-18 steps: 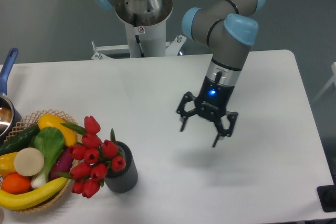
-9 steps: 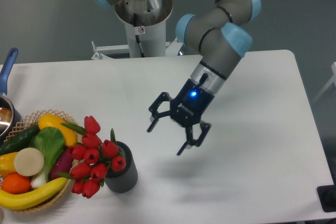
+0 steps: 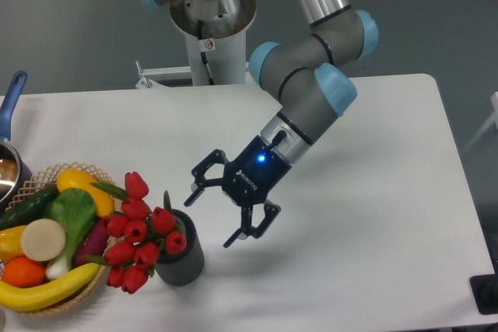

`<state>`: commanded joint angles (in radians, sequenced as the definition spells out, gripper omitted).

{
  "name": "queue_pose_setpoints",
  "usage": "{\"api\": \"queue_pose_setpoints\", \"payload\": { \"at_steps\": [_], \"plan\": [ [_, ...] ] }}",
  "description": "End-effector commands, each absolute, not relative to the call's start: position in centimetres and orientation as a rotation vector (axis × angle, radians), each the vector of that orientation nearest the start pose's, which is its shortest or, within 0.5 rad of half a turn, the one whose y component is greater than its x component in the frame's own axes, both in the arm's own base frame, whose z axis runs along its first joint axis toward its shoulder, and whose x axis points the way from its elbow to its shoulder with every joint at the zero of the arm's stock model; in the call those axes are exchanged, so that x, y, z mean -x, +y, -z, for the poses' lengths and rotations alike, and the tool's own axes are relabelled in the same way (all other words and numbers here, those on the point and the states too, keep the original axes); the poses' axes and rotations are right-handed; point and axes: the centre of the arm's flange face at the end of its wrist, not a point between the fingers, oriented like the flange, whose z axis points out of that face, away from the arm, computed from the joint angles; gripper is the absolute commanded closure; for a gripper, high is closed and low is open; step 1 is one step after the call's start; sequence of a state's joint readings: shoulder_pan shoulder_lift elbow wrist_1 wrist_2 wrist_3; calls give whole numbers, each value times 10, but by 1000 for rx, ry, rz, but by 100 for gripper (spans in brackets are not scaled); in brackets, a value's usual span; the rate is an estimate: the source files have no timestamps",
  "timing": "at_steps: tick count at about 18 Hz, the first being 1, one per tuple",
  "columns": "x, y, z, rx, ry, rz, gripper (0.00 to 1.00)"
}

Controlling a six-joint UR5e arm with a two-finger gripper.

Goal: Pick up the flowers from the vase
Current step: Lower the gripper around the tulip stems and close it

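Note:
I need to grip the flowers by their green stems next, so that my gripper can pick up the flowers [image 3: 138, 237] from the vase [image 3: 182, 258].
The flowers [image 3: 138, 237], red tulip buds with green stems and leaves, stand in the vase [image 3: 182, 258], a short dark grey ribbed cylinder at the front left of the table. They lean out to the left over the wicker basket's edge. My gripper [image 3: 211, 216] hangs open just right of the vase, tilted with its fingers pointing left and down toward it. Nothing is between the fingers, and they are apart from the flowers and the vase.
A wicker basket [image 3: 70, 299] of fruit and vegetables sits at the front left, touching the flowers. A pot with a blue handle [image 3: 11, 103] is at the left edge. The robot base [image 3: 210, 29] stands behind the white table [image 3: 373, 231].
The gripper has swung left and down from the middle of the table toward the vase, tilting its fingers to the left. It stays open. The flowers and vase have not moved.

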<state>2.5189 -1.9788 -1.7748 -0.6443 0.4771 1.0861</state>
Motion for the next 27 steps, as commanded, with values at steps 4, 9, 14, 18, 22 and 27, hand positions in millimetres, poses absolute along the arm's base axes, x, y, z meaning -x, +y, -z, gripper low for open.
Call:
{"api": "queue_pose_setpoints", "payload": {
  "at_steps": [4, 9, 14, 18, 22, 27],
  "plan": [
    [339, 543, -310, 2016, 369, 406, 0],
    [327, 551, -306, 2017, 389, 425, 0],
    [323, 553, -306, 2016, 395, 429, 29],
    [324, 554, -308, 2015, 395, 427, 86],
    [325, 555, -312, 2012, 400, 418, 100],
    [331, 553, -328, 1992, 405, 393, 100]
  ]
}}
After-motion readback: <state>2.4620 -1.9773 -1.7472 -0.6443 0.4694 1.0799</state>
